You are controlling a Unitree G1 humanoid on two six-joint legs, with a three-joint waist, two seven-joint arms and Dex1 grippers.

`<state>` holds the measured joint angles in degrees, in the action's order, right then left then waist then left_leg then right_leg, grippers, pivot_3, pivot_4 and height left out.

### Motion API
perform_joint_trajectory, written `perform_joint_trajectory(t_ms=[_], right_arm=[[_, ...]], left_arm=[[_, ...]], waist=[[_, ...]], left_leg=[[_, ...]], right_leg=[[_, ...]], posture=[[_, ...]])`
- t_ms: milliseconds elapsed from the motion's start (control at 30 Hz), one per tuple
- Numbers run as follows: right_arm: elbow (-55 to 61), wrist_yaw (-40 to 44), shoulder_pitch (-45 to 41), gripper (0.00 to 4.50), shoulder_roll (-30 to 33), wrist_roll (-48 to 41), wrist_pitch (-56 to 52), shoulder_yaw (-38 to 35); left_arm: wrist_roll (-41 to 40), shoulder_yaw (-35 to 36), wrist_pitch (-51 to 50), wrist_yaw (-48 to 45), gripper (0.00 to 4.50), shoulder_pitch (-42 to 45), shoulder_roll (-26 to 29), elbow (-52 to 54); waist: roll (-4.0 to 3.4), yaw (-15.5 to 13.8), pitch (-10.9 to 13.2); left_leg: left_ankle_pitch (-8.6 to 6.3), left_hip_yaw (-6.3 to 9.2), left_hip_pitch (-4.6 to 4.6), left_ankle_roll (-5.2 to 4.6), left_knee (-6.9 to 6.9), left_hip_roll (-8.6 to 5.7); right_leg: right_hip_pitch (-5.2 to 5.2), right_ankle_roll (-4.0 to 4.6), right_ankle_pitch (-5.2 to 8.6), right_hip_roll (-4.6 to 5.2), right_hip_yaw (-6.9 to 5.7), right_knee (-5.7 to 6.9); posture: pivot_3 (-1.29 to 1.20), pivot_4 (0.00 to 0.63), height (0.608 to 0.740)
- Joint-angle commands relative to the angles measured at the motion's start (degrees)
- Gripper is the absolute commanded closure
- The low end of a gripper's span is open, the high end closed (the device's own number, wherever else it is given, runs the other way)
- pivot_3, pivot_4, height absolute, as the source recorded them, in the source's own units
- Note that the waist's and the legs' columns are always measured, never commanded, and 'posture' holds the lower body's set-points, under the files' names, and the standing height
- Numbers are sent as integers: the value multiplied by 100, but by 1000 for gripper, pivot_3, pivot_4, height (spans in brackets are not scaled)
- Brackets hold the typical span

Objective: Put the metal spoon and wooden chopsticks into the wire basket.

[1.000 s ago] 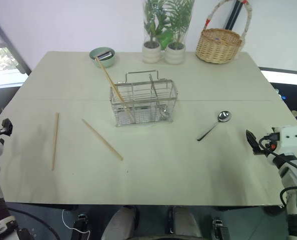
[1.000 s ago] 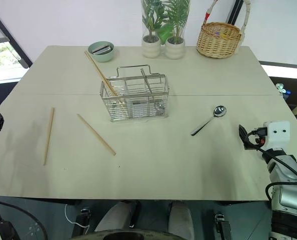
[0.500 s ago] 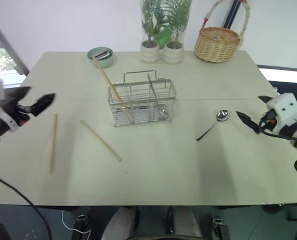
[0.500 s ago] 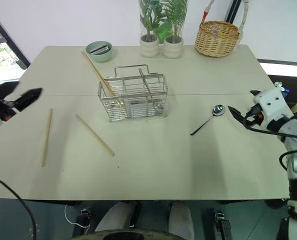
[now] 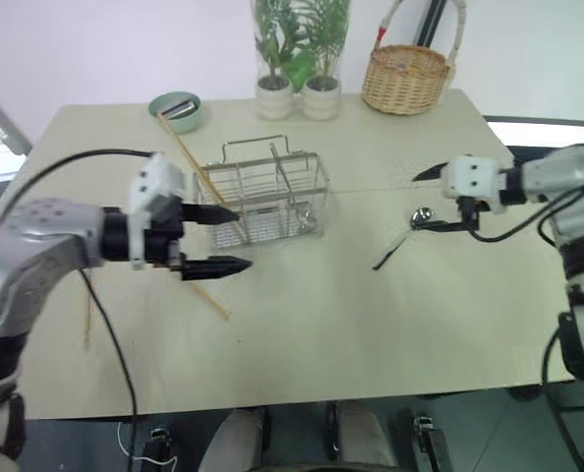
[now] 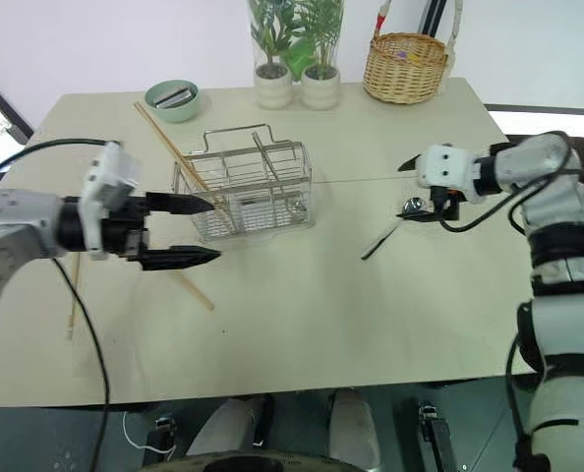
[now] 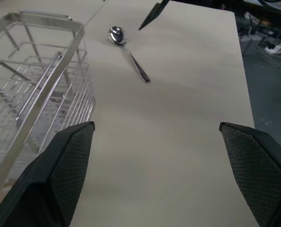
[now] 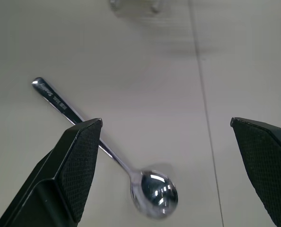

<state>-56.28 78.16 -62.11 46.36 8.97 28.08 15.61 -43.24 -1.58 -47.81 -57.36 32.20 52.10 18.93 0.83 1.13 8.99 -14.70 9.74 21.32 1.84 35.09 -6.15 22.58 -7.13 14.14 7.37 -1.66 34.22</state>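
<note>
Next, my right gripper grabs the spoon by its thin handle (image 5: 394,248), since the spoon's bowl (image 5: 423,215) is round and sloping.
The wire basket (image 5: 267,197) stands mid-table, with one of the wooden chopsticks (image 5: 182,149) leaning in its left end. A second chopstick (image 5: 211,301) lies on the table under my left gripper (image 5: 241,238). That gripper is open and points right, just in front of the basket's left corner. A third chopstick (image 5: 85,323) lies at the far left. The metal spoon (image 5: 422,214) lies right of the basket, handle toward me. My right gripper (image 5: 413,204) hovers open over it. In the right wrist view the spoon bowl (image 8: 154,194) shows between the fingers.
A green bowl (image 5: 175,108), two potted plants (image 5: 292,93) and a round wicker basket (image 5: 403,79) line the table's far edge. A black cable (image 5: 95,157) loops from my left arm. Bare tabletop (image 5: 331,334) spreads in front of the basket.
My left arm has swung right, from the table's left edge to the basket's front left corner. My right gripper has moved left and forward to above the spoon bowl. The view has shifted too.
</note>
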Motion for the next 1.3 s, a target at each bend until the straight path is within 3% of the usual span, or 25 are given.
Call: perform_joint_trajectory(t_ms=[33,300,833,933,1067,1233,1300], right_arm=[[-746,-154,-535,0,-142,805,646,531],[-1628,-918,-1178,0,-629,2279,1393,1626],[-1911,-1783,-1323,0,-1026,3286,2280,2295],[-1960,-1653,-1284,908,-1081,3199,2326,2210],[-1973,-1724,-1272,2873,-1085,3220,2339,2181],[-2007,-1661,-1231,2873,-1077,3151,2302,2115],[-2022,-1474,-1183,3408,-1055,3049,2340,2049]], left_arm=[[248,-246,50,-97,47,309,-142,-147],[183,-313,-193,-230,47,540,-339,-39],[-189,59,-690,155,47,389,-434,483],[-244,81,-742,243,0,422,-474,503],[-306,106,-789,300,0,457,-493,526],[-314,89,-779,317,0,539,-500,483],[-302,83,-770,318,0,589,-511,451]], waist=[[2,-1,2],[3,-1,2],[16,5,-3],[35,6,-2],[37,37,-1],[37,128,-1],[37,135,-1]], left_leg=[[10,2,3,16,-1,1],[21,6,5,37,-6,-2],[40,-1,-24,69,-1,5],[40,-6,-40,69,0,8],[40,-13,-51,69,-1,8],[41,-15,-56,71,-5,10],[41,-17,-56,71,-4,10]], right_leg=[[5,0,-1,-2,2,3],[17,-1,-5,-4,26,9],[18,11,-12,-54,101,50],[17,12,-11,-56,125,77],[17,12,-11,-60,135,88],[16,13,-11,-61,138,90],[16,12,-11,-60,141,89]], posture=[[0,150,700],[0,150,700],[0,150,700],[0,150,700],[0,150,700],[0,150,700],[0,150,700]])
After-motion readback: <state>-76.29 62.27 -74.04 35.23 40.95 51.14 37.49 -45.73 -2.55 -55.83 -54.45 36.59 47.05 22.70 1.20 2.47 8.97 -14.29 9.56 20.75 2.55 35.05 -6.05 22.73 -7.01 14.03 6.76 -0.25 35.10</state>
